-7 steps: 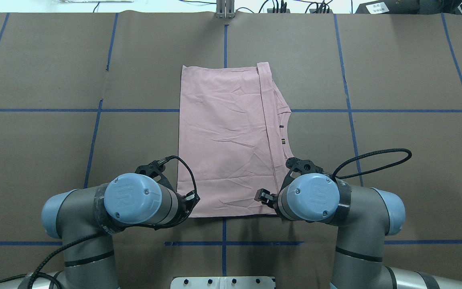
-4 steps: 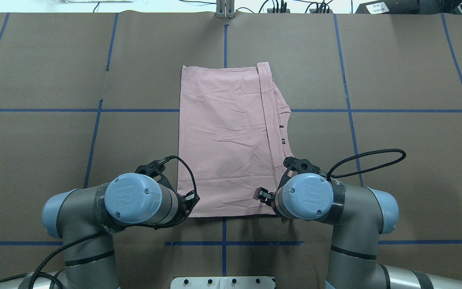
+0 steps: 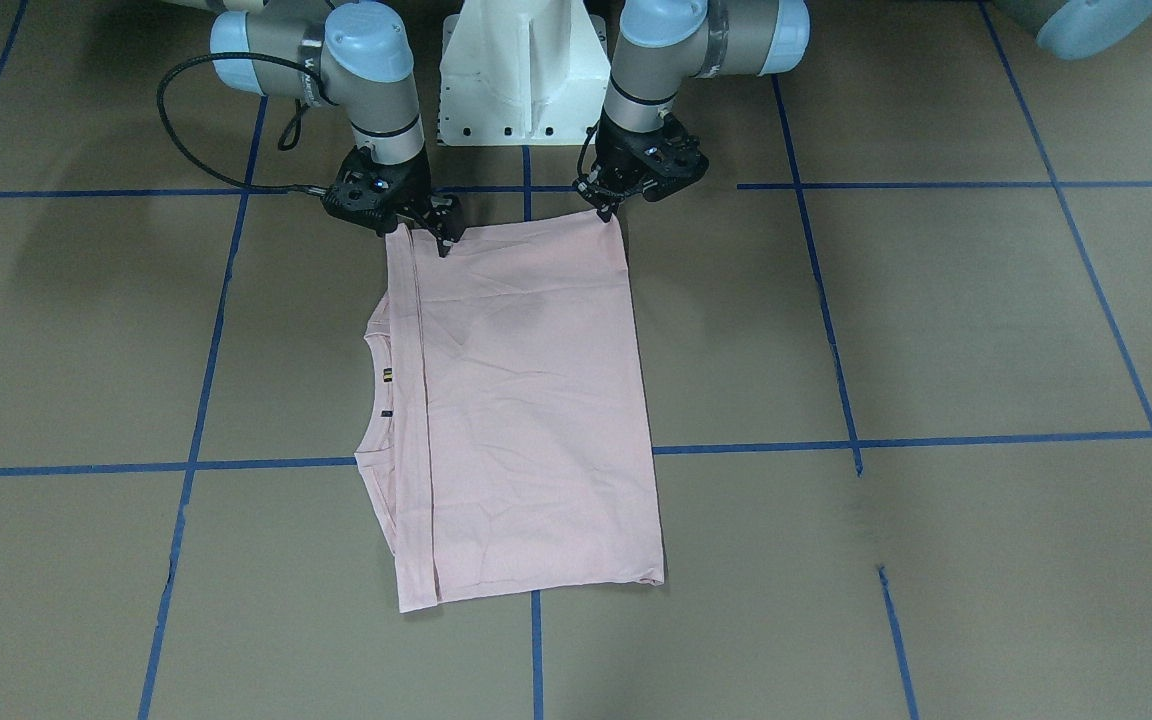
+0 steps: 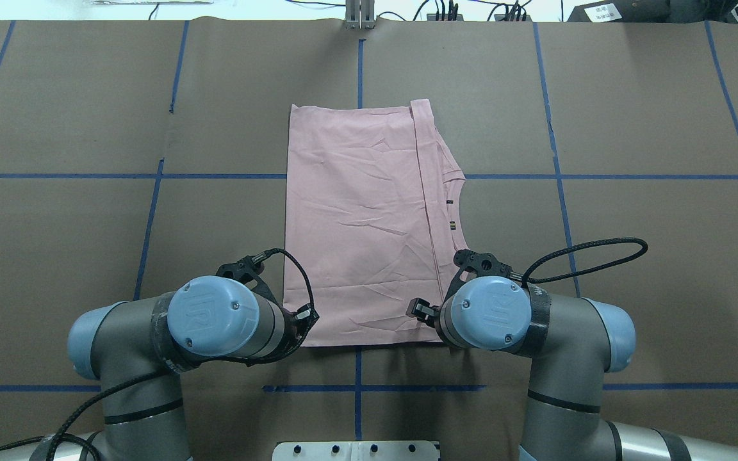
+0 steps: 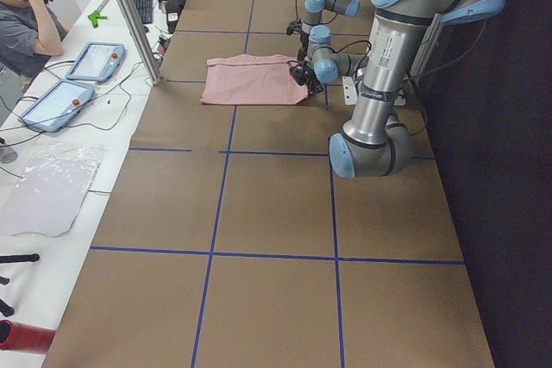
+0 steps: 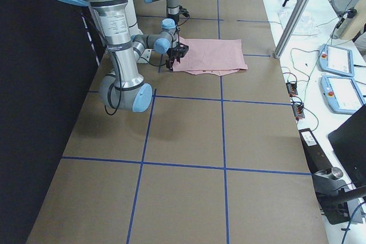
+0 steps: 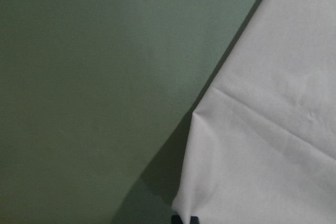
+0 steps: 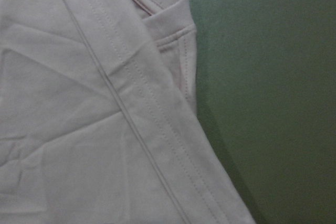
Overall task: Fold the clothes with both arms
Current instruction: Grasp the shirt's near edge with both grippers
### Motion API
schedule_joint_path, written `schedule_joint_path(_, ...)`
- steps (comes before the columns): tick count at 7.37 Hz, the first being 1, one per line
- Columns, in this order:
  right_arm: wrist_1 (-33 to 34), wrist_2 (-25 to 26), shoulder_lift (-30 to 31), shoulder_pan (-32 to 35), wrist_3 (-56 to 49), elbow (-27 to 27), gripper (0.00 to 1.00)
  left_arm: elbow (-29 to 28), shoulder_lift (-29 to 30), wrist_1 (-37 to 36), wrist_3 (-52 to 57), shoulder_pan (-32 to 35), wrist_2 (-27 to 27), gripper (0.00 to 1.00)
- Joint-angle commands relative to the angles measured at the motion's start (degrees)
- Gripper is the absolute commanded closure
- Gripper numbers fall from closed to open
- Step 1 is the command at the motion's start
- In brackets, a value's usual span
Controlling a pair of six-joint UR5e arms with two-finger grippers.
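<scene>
The T-shirt's folded piece [image 3: 405, 247] [image 8: 206, 198] is between my fingers, with one finger at its outer edge. My right gripper should close now, as it would hold the T-shirt.
The pale pink T-shirt [image 4: 356, 224] lies folded and flat on the brown table, plain side up, neckline toward the robot's right; it also shows in the front view [image 3: 526, 400]. My left gripper [image 4: 302, 320] is at the shirt's near left corner. In the left wrist view dark fingertips [image 7: 184, 219] pinch the cloth [image 7: 273, 129], which rises off the table there. My right gripper [image 4: 421, 310] hangs over the near right corner by the folded hem [image 8: 131, 129]. It looks open, with one finger [image 3: 441, 238] on the cloth. No fingertips show in the right wrist view.
The white pedestal base [image 3: 521, 70] stands just behind the shirt's near edge. A black cable loop [image 4: 593, 253] sticks out from the right wrist. Blue tape lines [image 4: 55, 175] cross the table. Tablets [image 5: 90, 62], a metal post [image 5: 129, 15] and an operator [image 5: 30, 23] are past the far edge.
My right arm has shifted a little to the left, toward the shirt's near corner. The left arm and the shirt have not visibly moved.
</scene>
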State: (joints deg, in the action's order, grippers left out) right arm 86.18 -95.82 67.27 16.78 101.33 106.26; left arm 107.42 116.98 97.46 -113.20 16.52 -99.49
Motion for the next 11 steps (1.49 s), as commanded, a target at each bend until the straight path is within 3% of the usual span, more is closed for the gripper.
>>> schedule_joint_path(1,0.4,0.0,0.1,0.0,0.0,-0.2,0.0,0.0,0.1,0.0,0.0,0.0,0.0,1.0)
schedule_joint_path(2,0.4,0.0,0.1,0.0,0.1,-0.2,0.06,0.0,0.1,0.0,0.0,-0.1,0.0,1.0)
schedule_joint_path(4,0.4,-0.1,0.1,0.0,-0.1,-0.1,0.79,0.0,0.1,0.0,0.0,-0.1,0.0,1.0)
schedule_joint_path(5,0.4,-0.1,0.1,0.0,-0.2,0.0,0.99,0.0,0.0,0.0,0.0,0.0,0.0,1.0)
schedule_joint_path(11,0.1,0.5,0.0,0.7,0.5,3.0,1.0,0.4,0.0,-0.1,0.0,0.0,0.0,1.0)
